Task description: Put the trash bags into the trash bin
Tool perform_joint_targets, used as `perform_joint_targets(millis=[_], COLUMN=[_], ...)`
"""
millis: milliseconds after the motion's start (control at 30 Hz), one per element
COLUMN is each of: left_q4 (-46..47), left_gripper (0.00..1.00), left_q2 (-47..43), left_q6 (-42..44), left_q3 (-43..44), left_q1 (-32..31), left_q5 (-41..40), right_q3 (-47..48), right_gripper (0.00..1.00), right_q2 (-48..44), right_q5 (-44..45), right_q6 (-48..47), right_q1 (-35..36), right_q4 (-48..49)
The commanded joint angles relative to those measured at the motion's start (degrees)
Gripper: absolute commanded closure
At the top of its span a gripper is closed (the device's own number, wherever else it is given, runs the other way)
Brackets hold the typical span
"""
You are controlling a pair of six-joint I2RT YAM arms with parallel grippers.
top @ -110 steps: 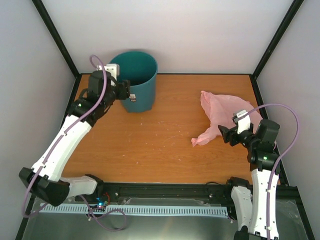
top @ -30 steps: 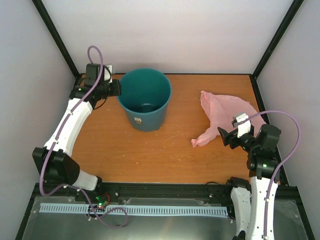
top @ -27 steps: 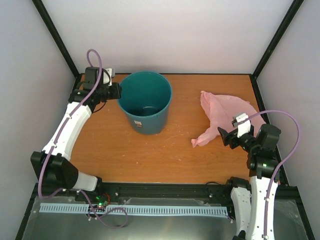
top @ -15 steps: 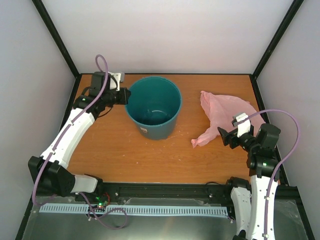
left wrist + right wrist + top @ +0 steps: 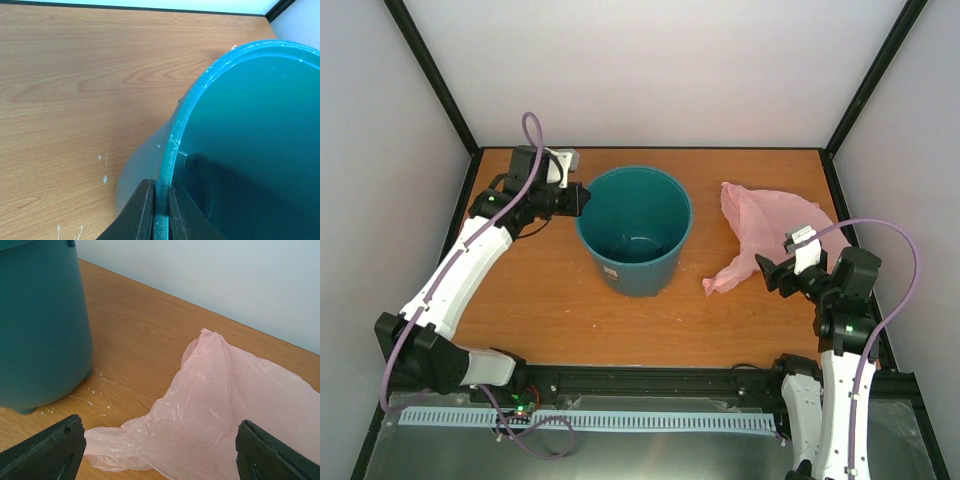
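Note:
My left gripper should open now, because the trash bin (image 5: 638, 232) has its feet on flat wood and would stay standing near the middle of the table.
The teal trash bin (image 5: 638, 232) stands upright near the table's middle, and it also fills the left of the right wrist view as trash bin (image 5: 40, 325). My left gripper (image 5: 582, 200) is shut on the bin's left rim; in its wrist view the left gripper (image 5: 161, 197) has one finger inside and one outside the rim (image 5: 172, 145). The pink trash bag (image 5: 760, 232) lies crumpled flat on the table to the right. My right gripper (image 5: 770, 270) hovers open just short of the bag's near end, the trash bag (image 5: 225, 415) spread between its fingertips (image 5: 50, 447).
The wooden table (image 5: 540, 300) is enclosed by white walls with black corner posts (image 5: 430, 75). Small white specks lie on the wood near the bin's foot (image 5: 95, 382). The arm bases sit on the black rail (image 5: 650, 380) at the near edge.
My left arm has dragged the bin by its rim rightward and toward the near side, from the back left to the table's middle. The right arm and the bag have stayed put.

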Motion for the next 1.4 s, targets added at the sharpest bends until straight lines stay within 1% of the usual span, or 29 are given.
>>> perform_joint_targets(millis=[0,133,200,300,367,433,500,533,600,633,700,800,900,933,967,1067,1100,1133,1200,1233,1300,1367], left_q4=[0.0,0.5,0.5,0.2,-0.3,-1.0,0.2,1.7,4.4,5.6,7.3,10.2,14.2,16.0,16.7,17.2,17.3,17.7,19.3,20.4,23.0,26.0], left_gripper=[0.94,0.89,0.84,0.72,0.58,0.49,0.46,0.46,0.48,0.48,0.48,0.47,0.44,0.43,0.42,0.41,0.41,0.41,0.41,0.4,0.38,0.31], left_q2=[0.5,1.4,1.7,1.4,0.7,-0.9,-4.1,-6.0,-8.6,-9.3,-10.1,-10.8,-11.1,-11.1,-10.9,-8.6,-7.4,-5.9,-2.9,-1.2,2.0,4.9], left_q6=[-0.7,-0.2,0.1,0.2,-0.7,-0.7,-0.4,-0.1,0.7,1.4,3.0,4.9,7.4,8.6,9.5,10.3,10.2,10.0,9.9,9.7,9.1,9.2], left_q3=[0.5,0.4,0.6,1.2,2.2,4.0,5.1,5.2,6.2,6.8,7.3,4.3,-1.8,-4.1,-6.3,-10.4,-11.5,-12.4,-14.4,-15.2,-16.5,-17.6], left_q1=[-0.3,-0.3,-0.3,-0.3,-0.3,-0.3,-0.3,-0.3,-0.6,-1.9,-8.0,-18.8,-28.6,-32.1,-37.3,-46.5,-48.7,-50.6,-52.8,-53.2,-53.4,-53.4], left_q5=[3.3,1.9,1.9,1.1,-1.7,-4.4,-5.3,-4.1,2.6,5.7,5.9,2.0,-1.4,-3.4,-7.2,-13.9,-15.7,-17.0,-18.4,-18.7,-19.3,-20.9], right_q3=[-0.6,-0.6,-0.6,-0.6,-0.6,-0.6,-0.7,-0.7,-0.8,-0.9,-0.8,-0.7,-0.4,0.1,0.9,4.7,5.8,5.7,5.8,6.1,6.2,5.5], right_gripper=[0.18,0.18,0.18,0.18,0.18,0.17,0.17,0.17,0.15,0.14,0.13,0.1,0.04,0.03,0.02,0.01,0.03,0.03,0.02,0.01,0.0,0.01], right_q2=[-0.4,-0.4,-0.4,-0.4,-0.4,-0.5,-0.6,-0.5,-0.5,-0.4,0.1,1.0,1.5,1.8,2.4,5.5,6.0,5.3,3.9,3.6,4.0,4.9], right_q5=[0.1,0.0,0.0,-0.1,-0.2,-0.2,-0.2,-0.2,-0.4,-0.8,-1.4,-1.3,-0.9,-0.3,0.7,4.6,5.4,6.1,7.6,8.8,13.9,17.2], right_q6=[0.2,0.1,0.1,0.0,-0.1,-0.1,-0.2,-0.2,-0.5,-0.8,-1.3,-1.2,-1.5,-2.2,-3.0,-6.5,-8.9,-9.7,-13.2,-14.7,-17.1,-19.3], right_q1=[0.2,0.2,0.2,0.2,0.2,0.2,0.2,0.2,0.2,0.2,0.2,0.2,0.2,0.2,0.2,0.1,-0.7,-2.7,-6.3,-7.5,-8.3,-8.5], right_q4=[0.3,0.3,0.3,0.3,0.2,0.2,0.2,0.1,0.1,0.0,-0.2,-0.3,-0.6,-1.1,-2.1,-8.0,-10.5,-10.9,-12.6,-13.7,-16.2,-18.5])
